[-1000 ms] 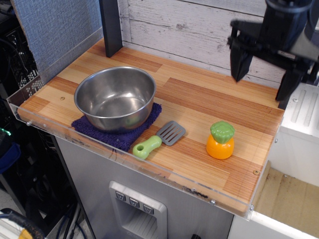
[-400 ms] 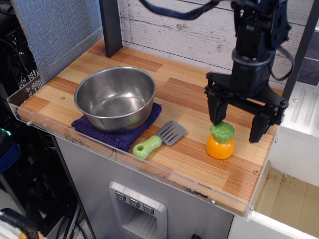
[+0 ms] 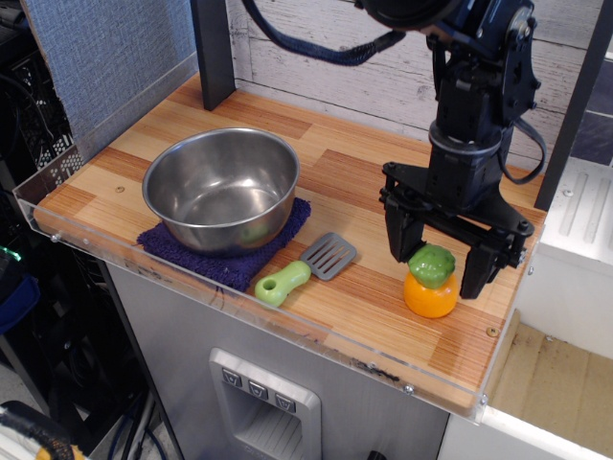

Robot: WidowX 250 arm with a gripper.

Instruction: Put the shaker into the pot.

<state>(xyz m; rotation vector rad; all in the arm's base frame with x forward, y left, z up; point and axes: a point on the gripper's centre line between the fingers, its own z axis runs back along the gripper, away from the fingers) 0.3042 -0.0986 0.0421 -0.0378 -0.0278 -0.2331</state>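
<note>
I will grab the shaker with my gripper next, by its knobbly green cap (image 3: 432,265). Then it can go into the pot (image 3: 221,188).
The shaker (image 3: 430,284), orange-bodied with a knobbly green cap, stands upright on the wooden counter at the front right. My black gripper (image 3: 437,257) is open and lowered over it, one finger (image 3: 399,240) left of the cap and the other to its right, straddling it. I cannot tell if a finger touches it. The pot (image 3: 221,188), a shiny steel bowl, sits empty on the left of the counter on a dark purple cloth (image 3: 216,258).
A grey spatula with a green handle (image 3: 306,267) lies between the pot and the shaker. A clear plastic lip (image 3: 287,324) runs along the counter's front edge. A dark post (image 3: 213,50) stands at the back left, a plank wall behind.
My gripper came down from the upper right and forward, and its open fingers now straddle the shaker. The shaker has shifted slightly toward the front. Pot and spatula have not moved.
</note>
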